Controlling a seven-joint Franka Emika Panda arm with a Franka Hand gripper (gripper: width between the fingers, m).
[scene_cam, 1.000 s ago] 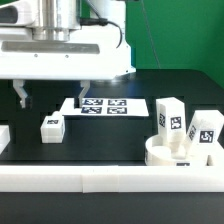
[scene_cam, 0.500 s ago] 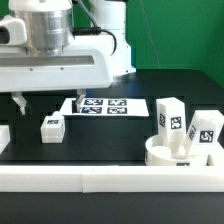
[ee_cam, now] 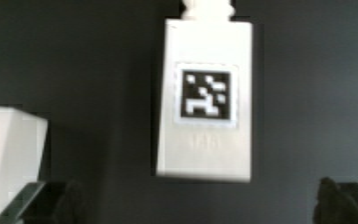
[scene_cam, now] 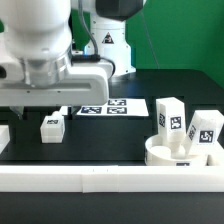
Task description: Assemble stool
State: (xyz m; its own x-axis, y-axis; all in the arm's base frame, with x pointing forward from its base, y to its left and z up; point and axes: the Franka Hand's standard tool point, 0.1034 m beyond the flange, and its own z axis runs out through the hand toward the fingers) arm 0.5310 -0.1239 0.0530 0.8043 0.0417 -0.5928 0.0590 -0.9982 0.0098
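My dark fingers hang above and short of the lying leg, so closing now would miss. My gripper should move about 4 cm down and about 3 cm toward the middle of that leg first, then close on the leg.
One white stool leg point(scene_cam: 52, 127) lies on the black table at the exterior view's left, its tag facing up. It also shows in the middle of the wrist view point(ee_cam: 208, 100). My gripper point(scene_cam: 42, 111) hangs just above it, open and empty. In the wrist view the gripper point(ee_cam: 194, 205) has dark fingertips point(ee_cam: 34, 203) spread wide apart, short of the leg's near end. The round seat disc point(scene_cam: 178, 156) sits at the exterior view's right by the front rail. Two more tagged legs point(scene_cam: 167, 118) point(scene_cam: 205, 130) stand upright at it.
The marker board point(scene_cam: 108, 107) lies flat behind the lying leg. A long white border rail point(scene_cam: 100, 181) runs along the table's front. A white block point(ee_cam: 5, 150) sits beside the leg in the wrist view; a white piece point(scene_cam: 3, 135) shows at the exterior view's left edge.
The arm has moved toward the exterior view's left and lower, coming over the lying leg. The gripper stays open. The stool parts have not moved.
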